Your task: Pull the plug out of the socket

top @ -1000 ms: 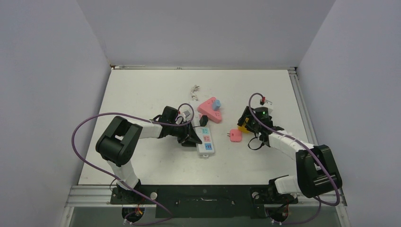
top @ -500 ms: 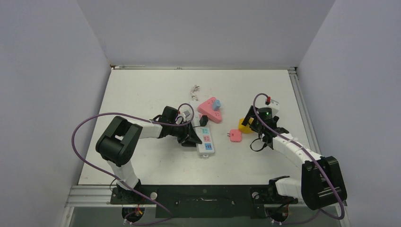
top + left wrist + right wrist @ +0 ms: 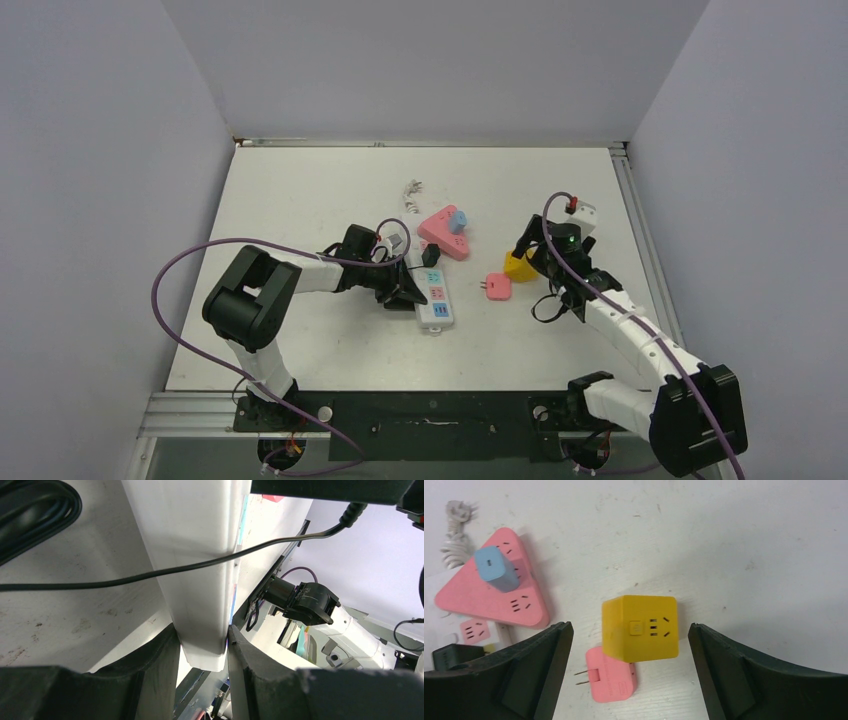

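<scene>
My right gripper needs to pull the black plug off the socket next, so it should grab the plug by opposite sides of its body (image 3: 431, 256) (image 3: 458, 656) and leave the plug's cable free.
The white power strip (image 3: 438, 298) lies mid-table with pink and blue outlets up. My left gripper (image 3: 404, 292) is shut on its top and underside; in the left wrist view the strip (image 3: 195, 555) sits tight between both fingers. A black plug (image 3: 431, 255) with a thin black cable (image 3: 150, 572) sits near the strip's middle. My right gripper (image 3: 530, 262) is open and empty, hovering over a yellow cube socket (image 3: 640, 627) and a loose pink two-pin plug (image 3: 610, 676); the gripper's midpoint (image 3: 629, 626) is above the cube.
A pink triangular socket (image 3: 491, 592) with a blue plug (image 3: 496, 570) in it lies behind the strip. A coiled white cord (image 3: 412, 187) lies further back. The table's right rail (image 3: 640, 230) runs close beside my right arm.
My right arm has risen, and the yellow cube is still partly hidden beneath it. The left gripper and the strip have not moved.
</scene>
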Controlling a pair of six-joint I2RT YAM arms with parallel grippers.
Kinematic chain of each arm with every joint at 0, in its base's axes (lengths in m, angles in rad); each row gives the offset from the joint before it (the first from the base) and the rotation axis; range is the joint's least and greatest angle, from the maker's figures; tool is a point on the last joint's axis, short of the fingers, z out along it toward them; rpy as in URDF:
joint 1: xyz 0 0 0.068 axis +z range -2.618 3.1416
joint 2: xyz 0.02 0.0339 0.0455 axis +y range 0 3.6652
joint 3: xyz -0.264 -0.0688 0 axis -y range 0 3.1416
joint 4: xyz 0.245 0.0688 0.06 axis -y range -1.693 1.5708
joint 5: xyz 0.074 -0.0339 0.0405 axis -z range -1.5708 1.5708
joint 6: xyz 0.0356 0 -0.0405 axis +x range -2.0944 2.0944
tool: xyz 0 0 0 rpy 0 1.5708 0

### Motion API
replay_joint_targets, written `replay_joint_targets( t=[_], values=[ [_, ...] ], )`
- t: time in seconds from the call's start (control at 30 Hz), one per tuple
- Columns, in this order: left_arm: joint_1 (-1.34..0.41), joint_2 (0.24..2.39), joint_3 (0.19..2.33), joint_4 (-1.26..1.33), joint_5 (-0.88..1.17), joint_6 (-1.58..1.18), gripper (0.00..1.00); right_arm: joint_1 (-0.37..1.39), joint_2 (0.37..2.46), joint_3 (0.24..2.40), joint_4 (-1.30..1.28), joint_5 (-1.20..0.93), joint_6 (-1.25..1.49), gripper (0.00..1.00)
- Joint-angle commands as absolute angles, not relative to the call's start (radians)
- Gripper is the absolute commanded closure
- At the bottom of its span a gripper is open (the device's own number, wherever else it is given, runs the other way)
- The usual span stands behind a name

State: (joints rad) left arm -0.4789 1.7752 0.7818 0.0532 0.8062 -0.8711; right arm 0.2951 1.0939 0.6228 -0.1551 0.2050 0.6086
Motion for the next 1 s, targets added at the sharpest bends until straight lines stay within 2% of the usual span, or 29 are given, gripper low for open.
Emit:
replay_joint_targets(
  t=[0.0,0.3,0.5,0.77,0.87,0.97],
  values=[
    [-0.486,1.776,0.807,0.026,0.792,-0.844,1.00,0.360,1.081,0.699,-0.147,0.181,0.573,0.10],
    [-0.512,1.800,0.816,0.013,0.797,-0.835,1.00,0.567,1.284,0.797,-0.020,0.025,0.570,0.02],
    [-0.522,1.809,0.816,0.009,0.798,-0.836,1.00,0.667,1.414,0.864,0.054,-0.025,0.615,0.14],
    [-0.525,1.803,0.815,0.013,0.803,-0.841,1.00,0.787,1.538,0.975,-0.030,0.128,0.591,0.23],
    [-0.525,1.803,0.813,0.015,0.804,-0.844,1.00,0.805,1.570,1.004,-0.053,0.169,0.582,0.35],
    [-0.525,1.806,0.813,0.016,0.807,-0.845,1.00,0.812,1.600,1.036,-0.088,0.212,0.584,0.38]
  ],
)
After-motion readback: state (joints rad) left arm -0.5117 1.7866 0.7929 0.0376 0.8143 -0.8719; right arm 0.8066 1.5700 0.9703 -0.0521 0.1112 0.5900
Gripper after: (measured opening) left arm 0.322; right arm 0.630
